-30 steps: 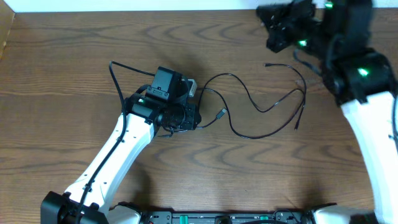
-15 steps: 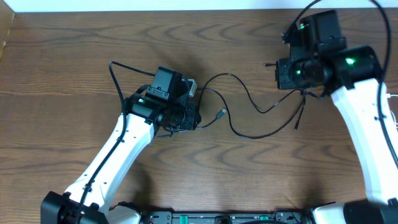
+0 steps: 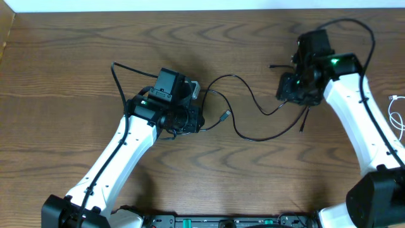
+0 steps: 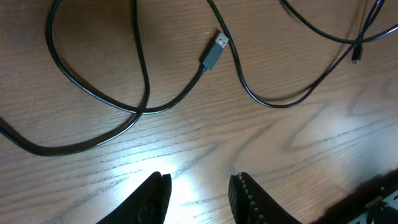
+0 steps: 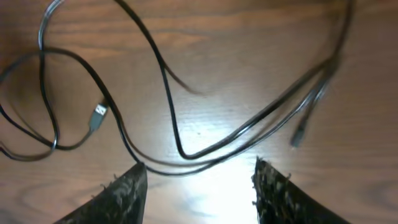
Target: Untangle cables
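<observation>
I will grab one thin black cable near its far end next with my right gripper to untangle the cables. The other cable will stay free.
Thin black cables (image 3: 262, 111) lie in loose loops on the wooden table between the two arms, one ending in a small USB plug (image 3: 226, 116). A white cable (image 3: 393, 98) shows at the right edge. My left gripper (image 3: 190, 119) sits at the left end of the loops; in the left wrist view it (image 4: 199, 186) is open over bare wood, with the plug (image 4: 214, 51) and cables (image 4: 273, 104) ahead of it. My right gripper (image 3: 292, 92) hangs over the right end of the cables. In its wrist view it (image 5: 199, 180) is open, two strands (image 5: 186, 154) just beyond its fingertips.
The table's far edge meets a white wall (image 3: 190, 5). A thicker black arm cable (image 3: 117, 79) arcs beside the left wrist. Bare wood (image 3: 253, 183) spreads in front of the cables.
The right arm has swung from the far right corner down and left over the cables' right end, and its jaws have opened. The left arm has not moved.
</observation>
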`<state>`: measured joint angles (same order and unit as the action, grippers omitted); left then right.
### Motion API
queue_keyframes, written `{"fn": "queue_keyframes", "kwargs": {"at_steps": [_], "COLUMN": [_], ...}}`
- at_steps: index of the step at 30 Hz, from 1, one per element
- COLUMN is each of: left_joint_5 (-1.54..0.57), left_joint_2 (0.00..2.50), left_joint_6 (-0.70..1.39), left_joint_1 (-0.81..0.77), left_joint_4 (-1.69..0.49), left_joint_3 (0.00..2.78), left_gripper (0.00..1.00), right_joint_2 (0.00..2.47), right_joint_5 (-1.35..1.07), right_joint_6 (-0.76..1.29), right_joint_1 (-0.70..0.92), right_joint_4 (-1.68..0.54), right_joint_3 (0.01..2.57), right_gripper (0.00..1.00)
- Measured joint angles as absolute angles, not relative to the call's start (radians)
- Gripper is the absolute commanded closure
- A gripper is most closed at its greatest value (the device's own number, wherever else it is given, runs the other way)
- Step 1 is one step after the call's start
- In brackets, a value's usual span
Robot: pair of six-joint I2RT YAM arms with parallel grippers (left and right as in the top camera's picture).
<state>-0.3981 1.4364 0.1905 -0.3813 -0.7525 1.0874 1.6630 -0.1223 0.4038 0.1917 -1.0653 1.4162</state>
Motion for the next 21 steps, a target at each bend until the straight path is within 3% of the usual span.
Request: {"fn": "queue_keyframes", "kwargs": {"at_steps": [11,14,20,21], "left_joint_5": [-0.398,-0.398,-0.398,-0.398], "left_joint_2": [1.436,1.437,1.437,1.437], "left_joint_6": [0.191,0.191,0.191,0.191], "left_joint_1": [-0.381,-0.381,-0.381,-0.381], "left_joint_4": [-0.752,-0.753,-0.752,-0.752], "left_joint_3": [1.087,1.087,1.087,1.087], "left_gripper": [0.64,0.64,0.64,0.64], "right_joint_2": [1.671,1.672,1.673,1.673], "right_joint_5": [-0.17,-0.224,-0.274,-0.276], "right_joint_6": [0.535,0.551,0.567,0.571], "right_joint_1": [0.196,0.219,0.255,0.258], "right_joint_4": [-0.68,-0.554,-0.533,-0.533], "right_joint_3": [1.092,1.024,0.994,0.99], "right_gripper": [0.59,0.7,0.84,0.91]}}
